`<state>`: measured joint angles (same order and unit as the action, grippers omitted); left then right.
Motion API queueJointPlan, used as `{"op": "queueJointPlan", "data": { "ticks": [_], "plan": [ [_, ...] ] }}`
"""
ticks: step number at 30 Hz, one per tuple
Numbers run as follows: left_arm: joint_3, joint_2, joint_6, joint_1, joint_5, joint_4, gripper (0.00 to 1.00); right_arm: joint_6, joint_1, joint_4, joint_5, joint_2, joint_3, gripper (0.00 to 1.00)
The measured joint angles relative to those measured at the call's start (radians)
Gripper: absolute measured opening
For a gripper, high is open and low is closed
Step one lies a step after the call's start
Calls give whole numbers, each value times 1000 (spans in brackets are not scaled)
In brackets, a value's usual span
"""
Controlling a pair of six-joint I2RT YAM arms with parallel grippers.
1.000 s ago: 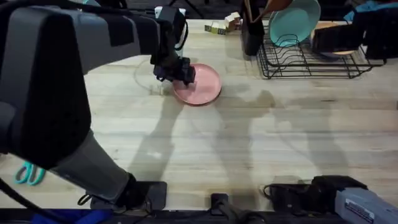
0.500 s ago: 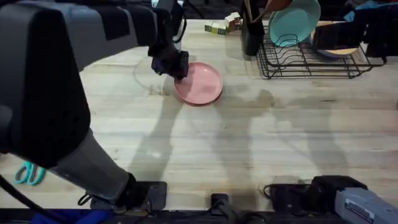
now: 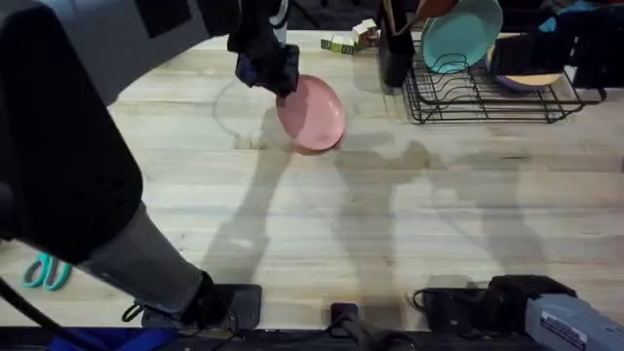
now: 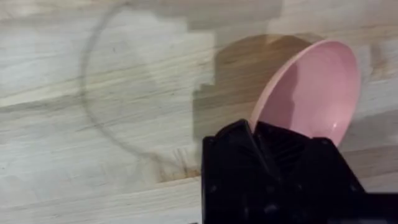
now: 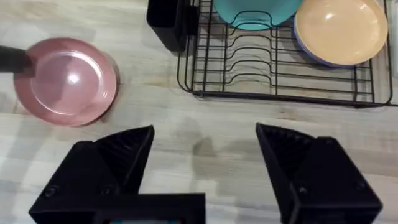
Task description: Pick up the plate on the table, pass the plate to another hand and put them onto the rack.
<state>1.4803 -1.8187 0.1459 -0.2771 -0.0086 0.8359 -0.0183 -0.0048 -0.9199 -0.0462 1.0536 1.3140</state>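
The plate's free rim is across from my left gripper, which already covers one edge of the pink plate [image 3: 312,114], so my right gripper will grab the plate there.
The pink plate [image 3: 312,114] is tilted up off the pale wood table [image 3: 390,214], its far-left rim clamped in my left gripper [image 3: 270,72], which is shut on it. The left wrist view shows the plate [image 4: 314,93] rising at a slant from between the black fingers. My right gripper [image 5: 205,143] stands open above the table near the black wire rack [image 5: 280,68], and from there the plate [image 5: 65,81] shows to the side with the left gripper on its edge. The rack [image 3: 487,93] sits at the back right.
A teal plate [image 3: 460,34] and a pale orange plate [image 5: 339,31] stand in the rack. A black utensil holder [image 3: 396,49] is at the rack's left end. Small blocks [image 3: 349,41] lie at the far edge. Teal scissors [image 3: 44,273] lie at the near left.
The left gripper has lifted the plate's left rim and moved slightly up and away, so the plate now tilts steeply instead of lying flat.
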Motion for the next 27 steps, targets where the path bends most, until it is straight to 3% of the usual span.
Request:
{"op": "queueJointPlan", "data": {
  "ticks": [5,8,16,27],
  "plan": [
    [45,0,-8,1,26,18,42,23,21,0,0,0,0,996],
    [66,0,-24,5,78,19,41,30,57,6,-1,0,0,996],
    [80,0,-39,43,271,18,41,64,175,60,-3,45,0,996],
    [80,0,-25,162,569,17,41,210,265,109,-3,180,0,996]
  ]
}}
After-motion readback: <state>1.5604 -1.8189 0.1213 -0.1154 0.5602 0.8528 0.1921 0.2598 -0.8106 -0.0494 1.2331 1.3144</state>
